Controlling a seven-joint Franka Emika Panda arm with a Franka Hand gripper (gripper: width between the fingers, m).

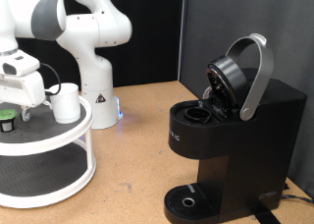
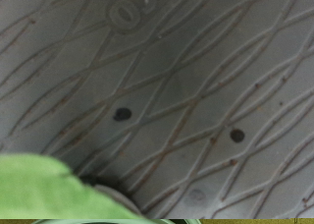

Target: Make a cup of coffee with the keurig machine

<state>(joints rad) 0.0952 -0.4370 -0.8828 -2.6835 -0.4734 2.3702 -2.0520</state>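
My gripper should close now on the small dark pod (image 1: 7,125), because its fingers reach down around the pod on the grey mat.
The keurig machine (image 1: 231,136) stands at the exterior view's right with its silver-grey lid handle (image 1: 257,77) raised and its pod chamber open. Its round drip tray (image 1: 186,199) is bare. The cup (image 1: 65,104), a small white mug, stands on the top tier of a round white stand (image 1: 59,145) at the left. A small dark pod with a green top (image 1: 8,117) sits beside it at the far left. My gripper (image 1: 20,104) hangs just above the pod, left of the cup. In the wrist view the pod's green top (image 2: 49,190) shows close up; no fingers show.
The stand has two tiers, and its top tier carries a grey patterned mat (image 2: 177,86). The white arm base (image 1: 96,96) stands behind it. Brown tabletop (image 1: 137,136) lies between the stand and the machine. A dark wall runs behind the machine.
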